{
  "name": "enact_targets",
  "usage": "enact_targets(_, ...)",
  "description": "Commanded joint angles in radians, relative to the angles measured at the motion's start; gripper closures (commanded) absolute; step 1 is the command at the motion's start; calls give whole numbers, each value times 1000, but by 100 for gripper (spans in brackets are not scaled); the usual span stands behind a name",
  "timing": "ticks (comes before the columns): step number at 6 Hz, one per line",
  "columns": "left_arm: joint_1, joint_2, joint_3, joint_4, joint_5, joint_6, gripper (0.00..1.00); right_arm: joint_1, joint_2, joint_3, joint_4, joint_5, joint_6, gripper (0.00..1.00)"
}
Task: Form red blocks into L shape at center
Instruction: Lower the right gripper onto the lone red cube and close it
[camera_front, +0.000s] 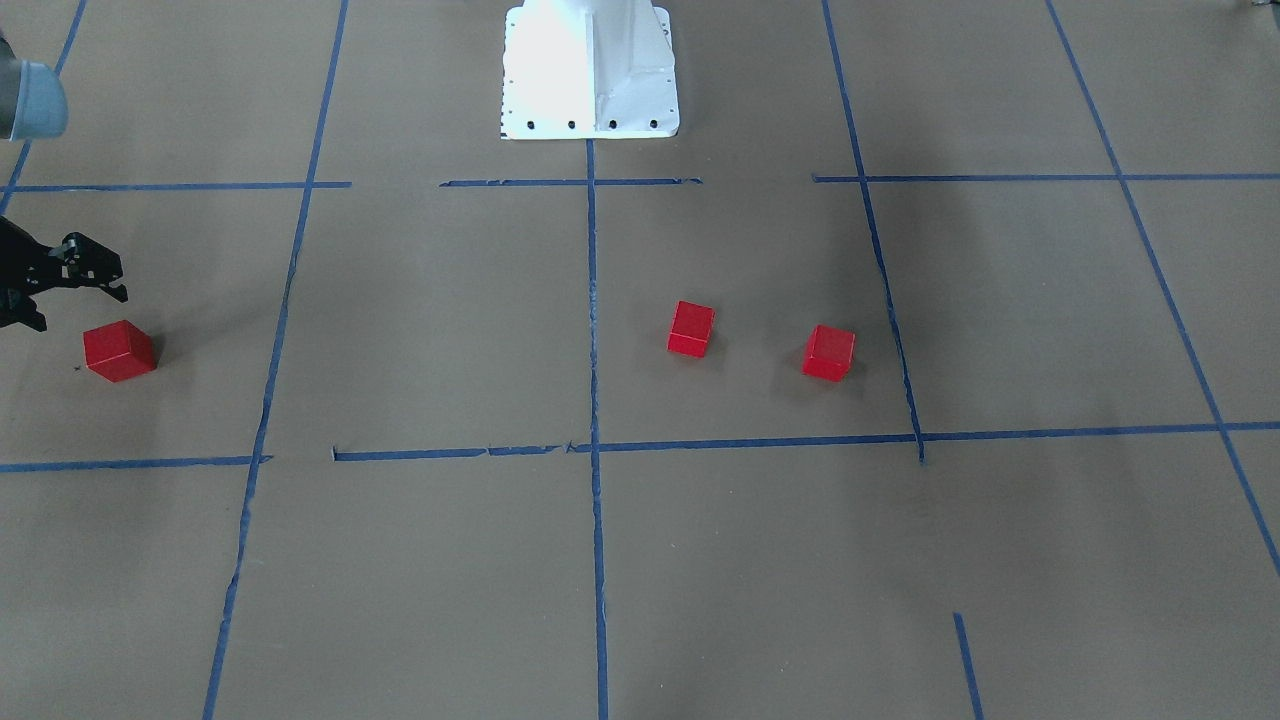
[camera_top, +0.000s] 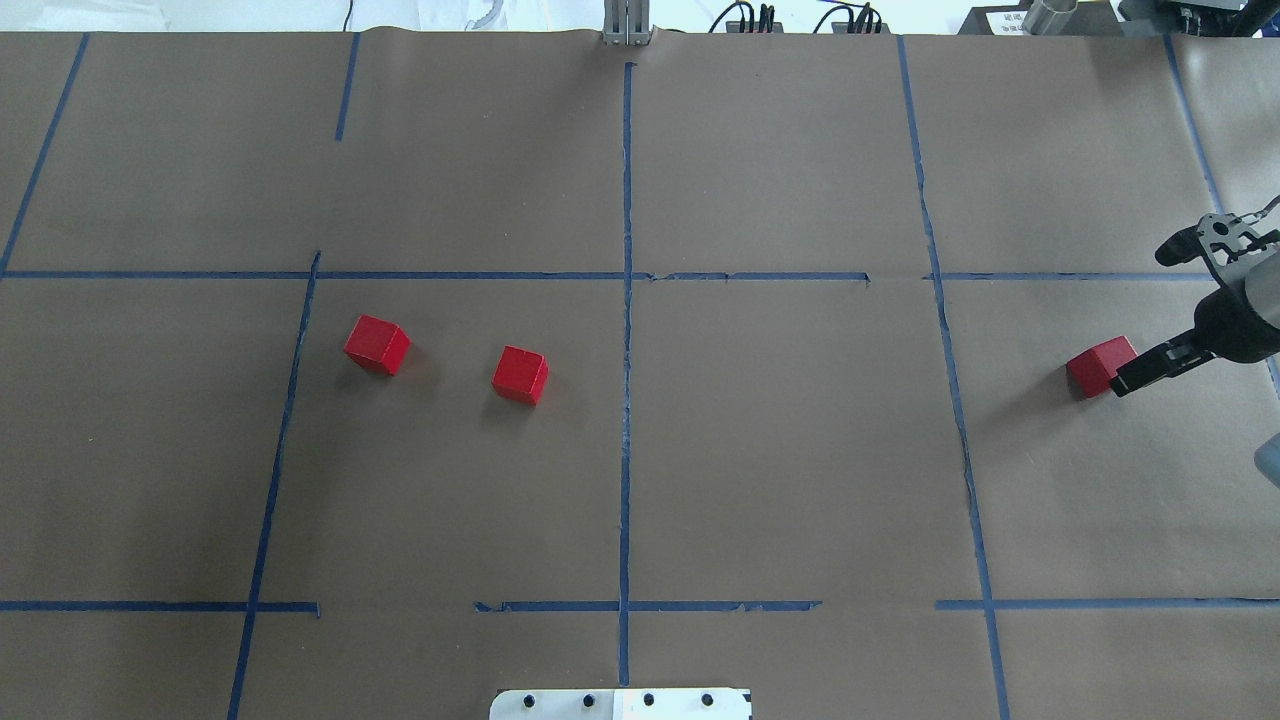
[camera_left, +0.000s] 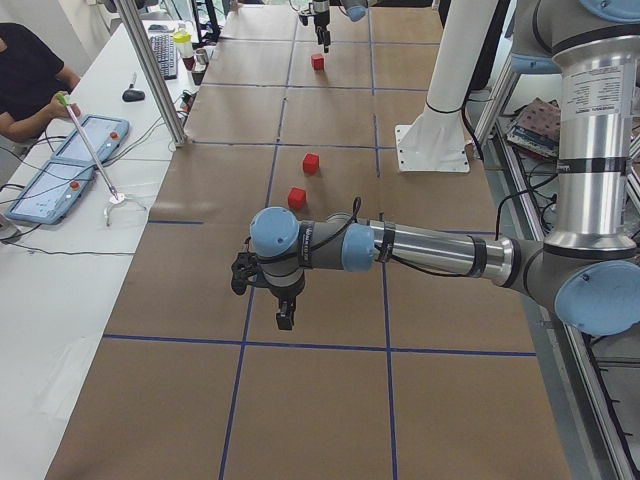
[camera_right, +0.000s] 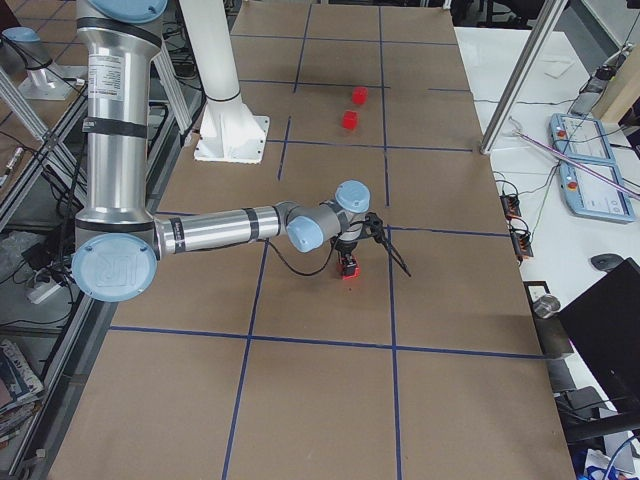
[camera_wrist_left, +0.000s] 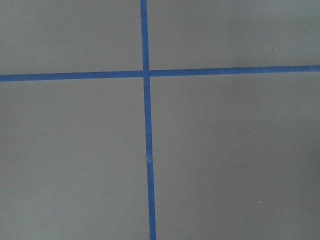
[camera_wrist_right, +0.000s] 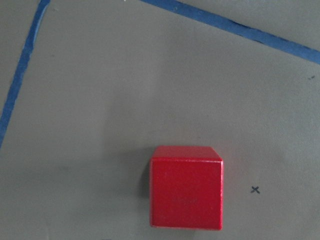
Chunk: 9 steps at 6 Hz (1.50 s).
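Note:
The red block below my right gripper will start the L shape at the center, so my right gripper will grab the block by its opposite sides next.
Three red blocks lie on the brown paper. Two sit near each other on the robot's left of the centre line (camera_top: 377, 344) (camera_top: 520, 374), right of it in the front view (camera_front: 829, 352) (camera_front: 691, 329). The third (camera_top: 1100, 366) (camera_front: 119, 350) lies far out on the right. My right gripper (camera_top: 1143, 320) (camera_front: 80, 308) is open and empty. It hovers just over this third block, which fills the lower middle of the right wrist view (camera_wrist_right: 186, 192). My left gripper (camera_left: 275, 295) shows only in the left side view, over bare paper. I cannot tell whether it is open.
Blue tape lines (camera_top: 626, 300) divide the paper into squares, and the left wrist view shows a tape crossing (camera_wrist_left: 146, 74). The white robot base (camera_front: 590, 70) stands at the near middle edge. An operator (camera_left: 25, 80) sits with tablets beyond the far side.

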Motion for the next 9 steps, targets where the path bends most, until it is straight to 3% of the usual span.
enact_targets(1, 0, 1, -4, 2, 0, 0, 0, -26, 42, -51, 3, -30, 3, 2)
enact_targets(5, 0, 1, -5, 2, 0, 0, 0, -50, 86, -110, 1, -58, 5, 5)
enact_targets(6, 0, 1, -5, 2, 0, 0, 0, -50, 86, -110, 1, -58, 5, 17)
enact_targets(7, 0, 1, -5, 2, 0, 0, 0, -48, 86, -107, 3, -58, 5, 72)
enact_targets(8, 0, 1, -5, 0, 0, 0, 0, -47, 88, -95, 3, -58, 6, 100)
enact_targets(9, 0, 1, -7, 0, 0, 0, 0, -47, 124, -66, -14, -53, 12, 100)
